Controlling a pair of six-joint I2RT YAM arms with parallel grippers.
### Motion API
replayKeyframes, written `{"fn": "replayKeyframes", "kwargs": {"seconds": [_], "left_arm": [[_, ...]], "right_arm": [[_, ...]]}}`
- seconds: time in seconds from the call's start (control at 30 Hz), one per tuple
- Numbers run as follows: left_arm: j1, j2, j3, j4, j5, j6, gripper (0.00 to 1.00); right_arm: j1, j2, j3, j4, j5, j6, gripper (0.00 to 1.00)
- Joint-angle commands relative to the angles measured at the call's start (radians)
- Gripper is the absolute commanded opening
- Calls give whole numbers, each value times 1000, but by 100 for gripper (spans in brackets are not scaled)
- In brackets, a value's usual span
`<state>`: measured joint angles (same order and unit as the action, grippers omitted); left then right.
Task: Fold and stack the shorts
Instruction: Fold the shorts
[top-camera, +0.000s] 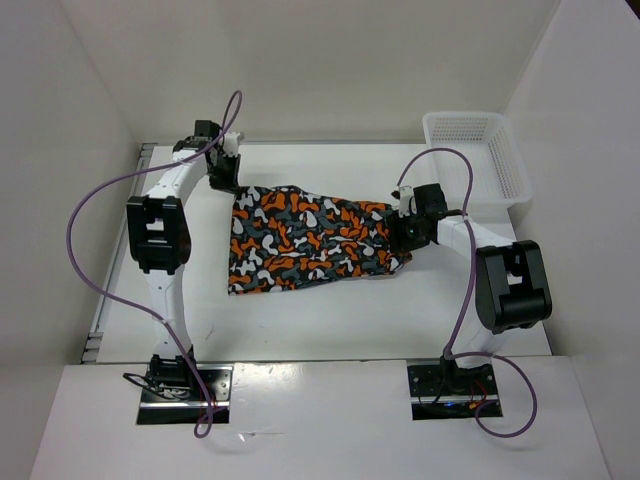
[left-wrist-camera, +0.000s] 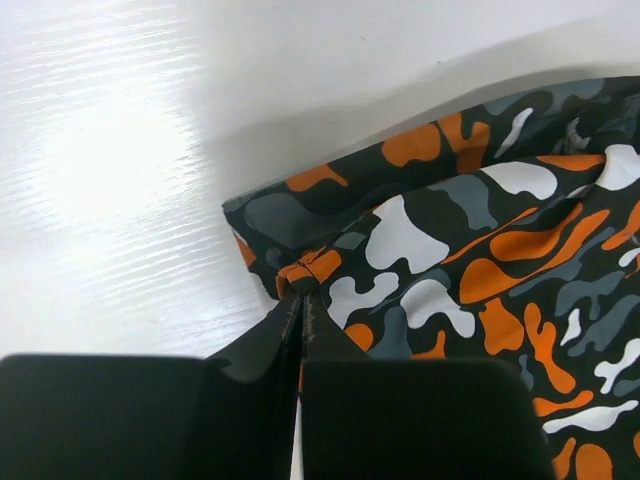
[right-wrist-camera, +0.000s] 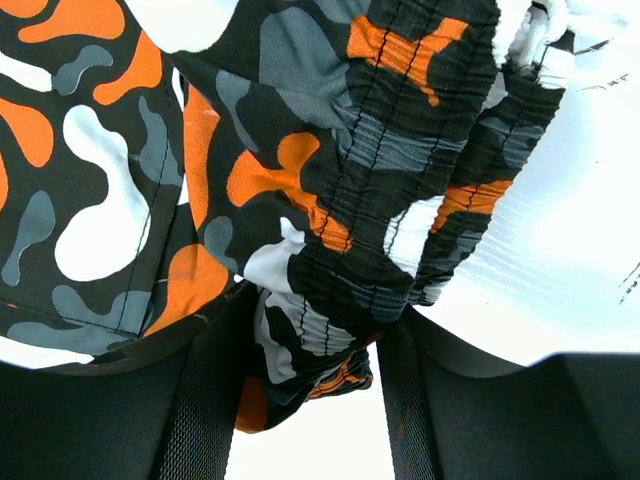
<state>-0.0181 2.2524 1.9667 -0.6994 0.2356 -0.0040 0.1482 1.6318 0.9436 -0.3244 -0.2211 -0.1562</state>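
Note:
I will next take hold of the shorts (top-camera: 305, 238) with my right gripper by the bunched elastic waistband, opposite the hem. Then I will fold that end of the shorts over the legs.
The shorts (top-camera: 305, 238), in an orange, white, grey and black camouflage print, lie spread across the middle of the white table. My left gripper (top-camera: 226, 172) is at their far left corner, shut on the hem corner, as the left wrist view shows (left-wrist-camera: 302, 292). My right gripper (top-camera: 408, 232) is at their right end. In the right wrist view the bunched elastic waistband (right-wrist-camera: 400, 200) sits between its two fingers (right-wrist-camera: 210, 380), which stand open around it.
A white plastic mesh basket (top-camera: 478, 155) stands at the far right corner of the table. White walls close in the table at the back and on both sides. Purple cables loop over both arms.

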Motion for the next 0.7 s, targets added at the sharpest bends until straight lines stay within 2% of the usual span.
{"fn": "replayKeyframes", "kwargs": {"seconds": [0.0, 0.23, 0.37, 0.43, 0.5, 0.53, 0.67], "left_arm": [[4, -54, 11, -11, -65, 4, 0], [14, -36, -20, 8, -165, 4, 0], [14, -36, -20, 8, -167, 4, 0], [14, -36, -20, 8, -141, 4, 9], [14, -36, -20, 8, -114, 4, 24], [14, -45, -20, 8, -102, 4, 37], [14, -69, -38, -2, -125, 4, 57]], "right_arm": [[1, 8, 26, 31, 11, -20, 56], [1, 8, 26, 31, 11, -20, 56], [1, 8, 26, 31, -7, -20, 62], [1, -1, 38, 31, -20, -20, 70], [1, -1, 50, 22, -33, -20, 75], [1, 9, 60, 22, -43, -20, 76], [1, 46, 78, 22, -57, 10, 78]]}}
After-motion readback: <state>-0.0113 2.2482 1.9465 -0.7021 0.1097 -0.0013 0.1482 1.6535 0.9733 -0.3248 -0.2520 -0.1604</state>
